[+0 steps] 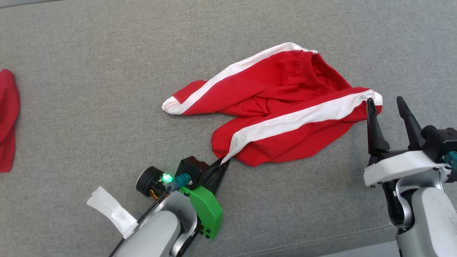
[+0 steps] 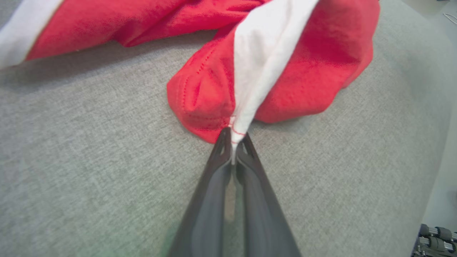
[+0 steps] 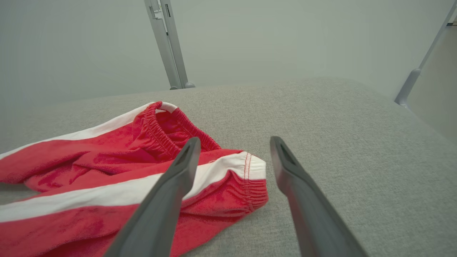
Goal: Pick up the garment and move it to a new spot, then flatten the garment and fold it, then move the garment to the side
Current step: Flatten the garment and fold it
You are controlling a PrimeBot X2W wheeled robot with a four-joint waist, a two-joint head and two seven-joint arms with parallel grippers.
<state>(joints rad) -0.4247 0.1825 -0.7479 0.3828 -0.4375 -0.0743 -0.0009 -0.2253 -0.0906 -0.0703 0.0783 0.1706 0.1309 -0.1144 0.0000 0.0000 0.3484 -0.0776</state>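
The garment's white-striped waistband corner stands up in a fold and the near leg (image 1: 285,139) lies slack, so my right gripper will grab the garment by that corner next.
The garment (image 1: 282,96) is a pair of red shorts with white side stripes, lying crumpled on the grey cloth surface in the middle of the head view. My left gripper (image 1: 223,162) is shut on the hem of the near leg, pinching the end of the white stripe; the left wrist view shows that hem of the garment (image 2: 246,117) squeezed between the closed fingertips of the left gripper (image 2: 232,142). My right gripper (image 1: 387,101) stands open at the waistband corner, its left finger over the white stripe's end. In the right wrist view the garment (image 3: 107,175) reaches in between the fingers of the open right gripper (image 3: 234,142).
Another red cloth (image 1: 8,117) lies at the far left edge of the grey surface (image 1: 89,89). Behind the surface in the right wrist view stand a grey metal post (image 3: 167,43) and a slanted bar (image 3: 417,64) at the right edge.
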